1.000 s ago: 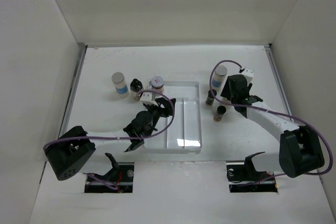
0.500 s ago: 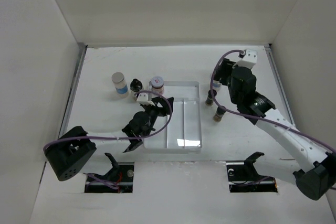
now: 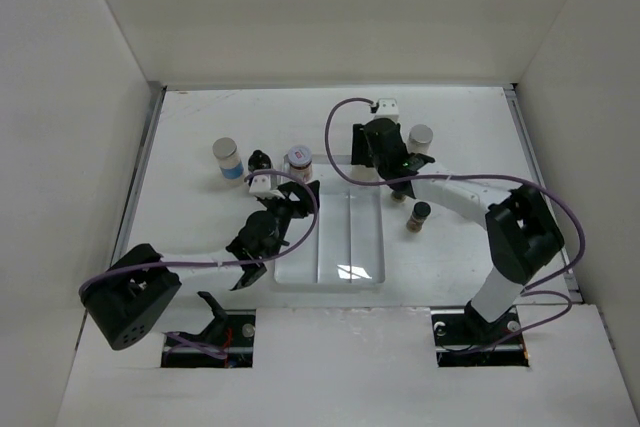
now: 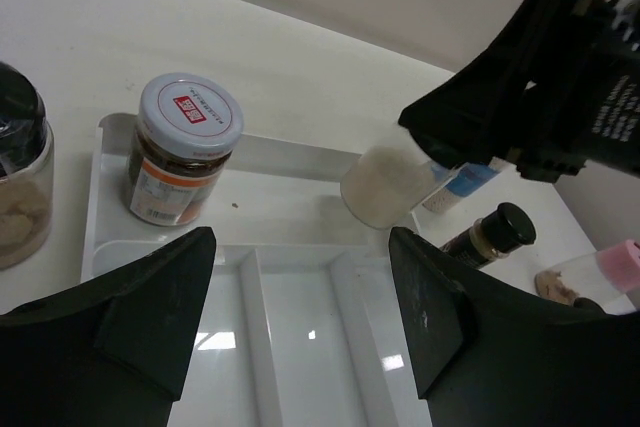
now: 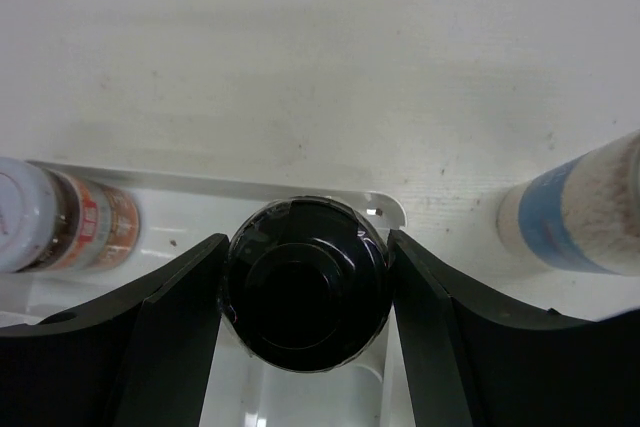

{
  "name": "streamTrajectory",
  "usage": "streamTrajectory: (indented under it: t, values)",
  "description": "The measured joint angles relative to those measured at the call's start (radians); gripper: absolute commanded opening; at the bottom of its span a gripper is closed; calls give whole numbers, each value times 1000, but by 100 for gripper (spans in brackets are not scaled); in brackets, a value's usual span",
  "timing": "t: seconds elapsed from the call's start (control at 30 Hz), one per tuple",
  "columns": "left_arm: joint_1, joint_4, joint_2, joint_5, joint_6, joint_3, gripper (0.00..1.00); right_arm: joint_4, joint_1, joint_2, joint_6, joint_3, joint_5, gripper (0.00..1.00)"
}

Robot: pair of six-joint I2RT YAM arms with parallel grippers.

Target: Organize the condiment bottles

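The black-capped jar above the tray's corner would now fall short, so my right gripper should first move it about 8 cm to the left, toward the white-lidded jar (image 4: 185,147), and lower it about 3 cm before letting go.
My right gripper (image 5: 305,297) is shut on a black-capped jar (image 5: 305,287) with pale contents and holds it over the far right corner of the clear divided tray (image 3: 345,247). The held jar also shows in the left wrist view (image 4: 385,187), under the right gripper (image 4: 540,87). My left gripper (image 4: 300,327) is open and empty over the tray's near left part. A white-lidded jar (image 4: 185,147) stands in the tray's far left corner. Left of the tray stand a black-capped jar (image 3: 260,162) and a silver-capped bottle (image 3: 228,160).
Right of the tray stand a silver-capped, blue-labelled bottle (image 3: 421,137) and a small black-capped bottle (image 3: 420,215). Another black-capped bottle (image 4: 490,232) and a pink-capped one (image 4: 615,265) show past the tray's right edge. White walls close in the table on three sides.
My right arm has swung left from the bottles at the right, carrying the black-capped jar to the tray's far right corner. My left gripper has drifted slightly left.
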Motion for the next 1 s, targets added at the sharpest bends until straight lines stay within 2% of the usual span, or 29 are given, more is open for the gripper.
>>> streamTrajectory:
  t: [0.37, 0.67, 0.77, 0.9, 1.0]
  values:
    - [0, 0, 1, -6, -22, -4, 68, 72, 5, 59, 7, 3, -12, 46]
    - [0, 10, -20, -43, -34, -30, 68, 80, 86, 205, 14, 115, -20, 50]
    - [1, 13, -23, -47, -36, -30, 68, 91, 106, 224, 15, 130, -20, 60]
    - [8, 14, -25, -50, -37, -30, 68, 97, 111, 225, 32, 130, -19, 88]
    - [17, 11, -37, -55, -37, -31, 69, 107, 111, 211, 46, 120, -19, 100]
